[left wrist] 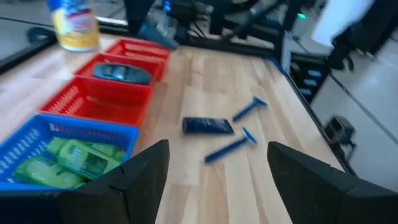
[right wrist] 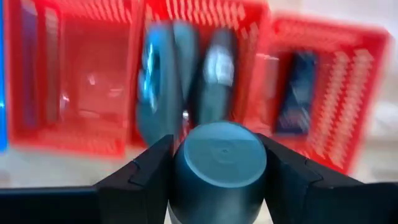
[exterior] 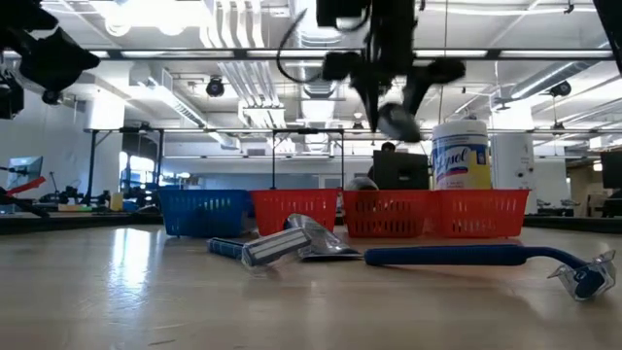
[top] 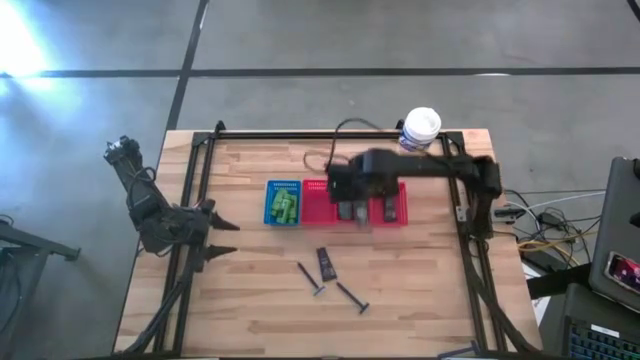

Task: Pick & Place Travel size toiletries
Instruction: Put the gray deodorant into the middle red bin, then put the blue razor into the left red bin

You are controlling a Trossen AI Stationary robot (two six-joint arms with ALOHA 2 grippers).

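Note:
I should keep holding the bottle with my right gripper until it is lower, because the dark grey bottle (right wrist: pixel 219 158) is hanging tilted above the middle red basket's rim.
My right gripper (top: pixel 352 208) hangs above the red baskets (top: pixel 398 190), shut on a dark grey travel bottle (right wrist: pixel 217 163); in the low view it (exterior: pixel 397 109) is well above the baskets' rims. Two more dark grey bottles (right wrist: pixel 163 81) lie in the middle red basket below it, and a dark navy tube (right wrist: pixel 296 93) in the neighbouring one. Green toiletries (left wrist: pixel 74 158) fill the blue basket (top: pixel 283 203). A dark tube (top: pixel 325 262) lies flat on the wood. My left gripper (top: pixel 222 238) waits open near the table's left edge, holding nothing. My right gripper pinches the dark grey bottle between its two fingers, which sit on its sides just under the round cap (right wrist: pixel 219 149). The fingers come from above, pointing down. The bottle is lifted clear over the red baskets, tilted in the low view (exterior: pixel 398 122).
Two blue razors (top: pixel 311 279) (top: pixel 352 297) lie on the wood near the dark tube. A white-lidded yellow-and-white canister (top: pixel 421 128) stands at the far edge behind the baskets. Bare wood lies toward the near edge and between my left gripper and the blue basket.

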